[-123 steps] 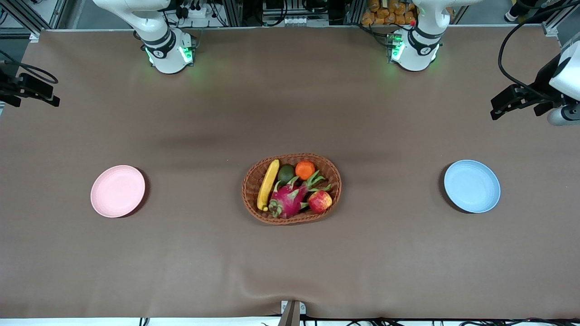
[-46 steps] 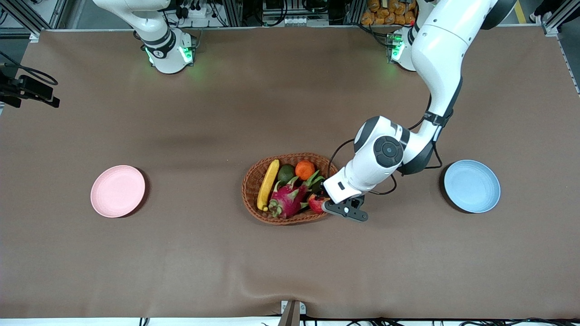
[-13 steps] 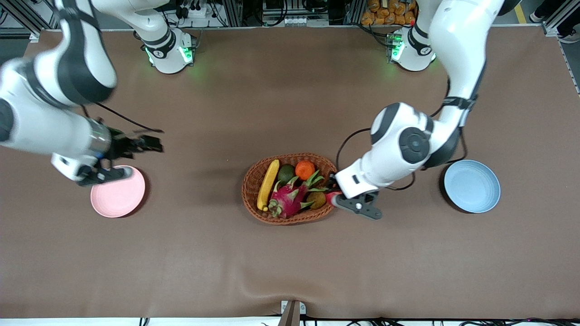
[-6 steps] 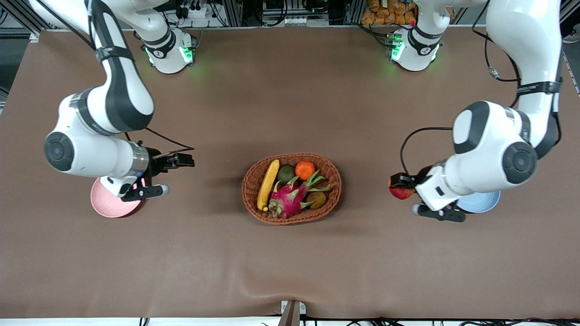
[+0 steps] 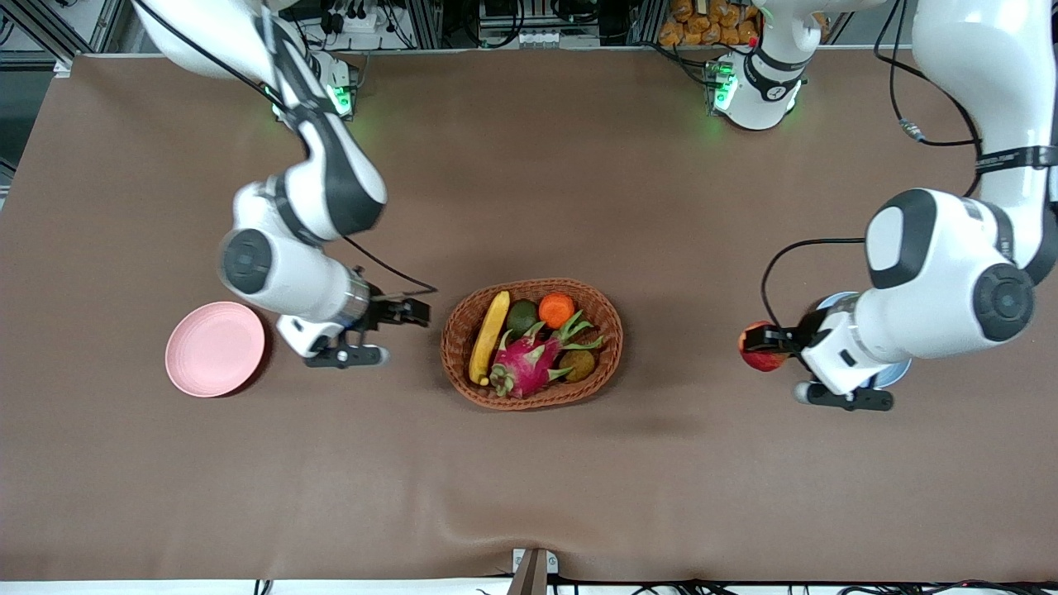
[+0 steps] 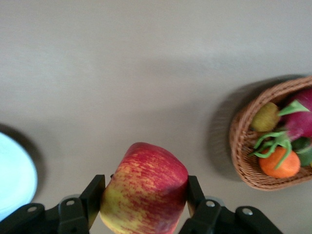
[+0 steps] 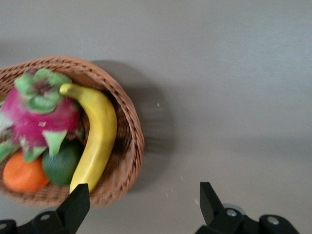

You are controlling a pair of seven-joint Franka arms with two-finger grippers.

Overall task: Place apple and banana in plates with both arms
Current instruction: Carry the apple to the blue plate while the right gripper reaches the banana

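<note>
The banana needs to go in the pink plate [image 5: 215, 349], so my right gripper will next grab the banana by the middle of its curved body [image 5: 490, 336].
My left gripper [image 5: 764, 341] is shut on the red and yellow apple [image 5: 759, 357] and holds it above the bare table, beside the light blue plate [image 5: 829, 301], which the left arm mostly hides. In the left wrist view the apple [image 6: 145, 187] sits between both fingers and the blue plate [image 6: 13, 176] shows at the edge. My right gripper [image 5: 417, 313] is open and empty, over the table between the pink plate [image 5: 215, 349] and the basket. The yellow banana [image 5: 489, 335] lies in the basket along its wall at the right arm's end; it also shows in the right wrist view [image 7: 95, 141].
The oval wicker basket [image 5: 610, 347] stands mid-table and holds a magenta dragon fruit [image 5: 527, 364], an orange [image 5: 556, 310], a green fruit [image 5: 521, 315] and a brownish fruit [image 5: 579, 364]. Brown table cloth surrounds the basket and both plates.
My left gripper has carried the apple from the basket toward the blue plate. My right gripper has moved from the table's edge toward the basket.
</note>
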